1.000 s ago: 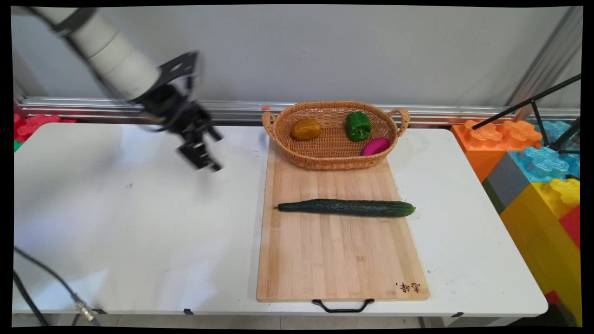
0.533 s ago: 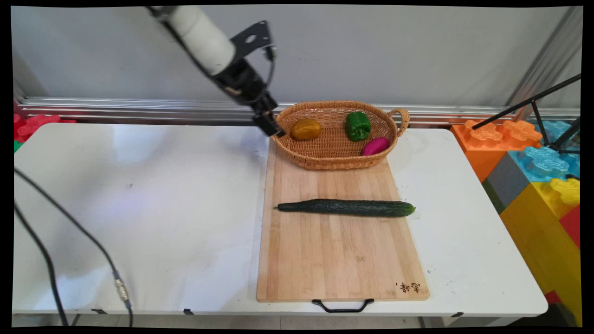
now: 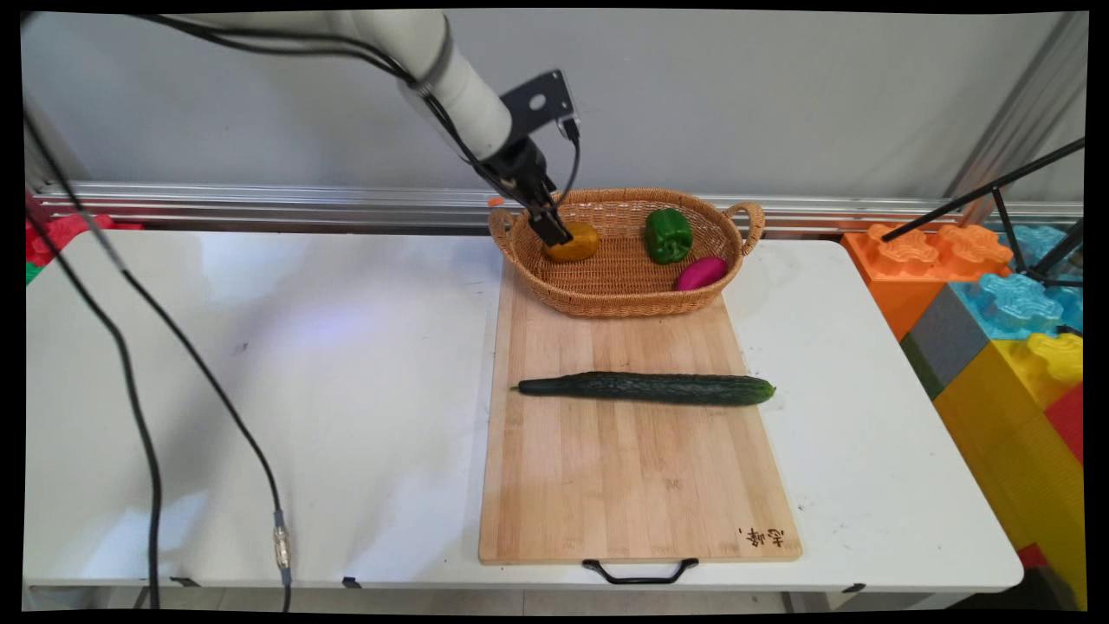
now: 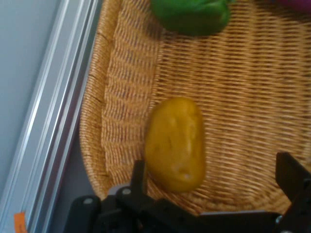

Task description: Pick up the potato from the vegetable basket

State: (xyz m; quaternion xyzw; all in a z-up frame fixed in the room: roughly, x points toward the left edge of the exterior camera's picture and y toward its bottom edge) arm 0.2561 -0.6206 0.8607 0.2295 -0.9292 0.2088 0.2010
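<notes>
Next, my gripper grabs the yellow-brown potato by its long sides and lifts the potato out of the wicker basket (image 3: pixel 624 305).
My gripper (image 3: pixel 554 232) hangs over the left end of a wicker basket (image 3: pixel 624 305), right at a yellow-brown potato (image 3: pixel 579 243). In the hand view the gripper (image 4: pixel 214 179) is open. The potato (image 4: pixel 176 143) lies just beyond the left finger (image 4: pixel 139 175), inside the gap and toward that side, on the basket's woven floor (image 4: pixel 243 97). A green pepper (image 3: pixel 668 235) and a pink oval vegetable (image 3: pixel 700 273) lie further right in the basket. The pepper (image 4: pixel 192 14) shows at the hand view's top. Nothing is held.
The basket stands on the far end of a wooden cutting board (image 3: pixel 632 485), where a long cucumber (image 3: pixel 645 387) lies crosswise. Big coloured blocks (image 3: pixel 996 303) and a black tripod leg (image 3: pixel 996 186) stand at the right. Black cables (image 3: pixel 147 416) hang at the left. A metal rail (image 3: pixel 260 204) runs along the back.
The arm swung from above the table's left part to the right and reached into the basket; the gripper now hangs at the potato. The vegetables have not moved.
</notes>
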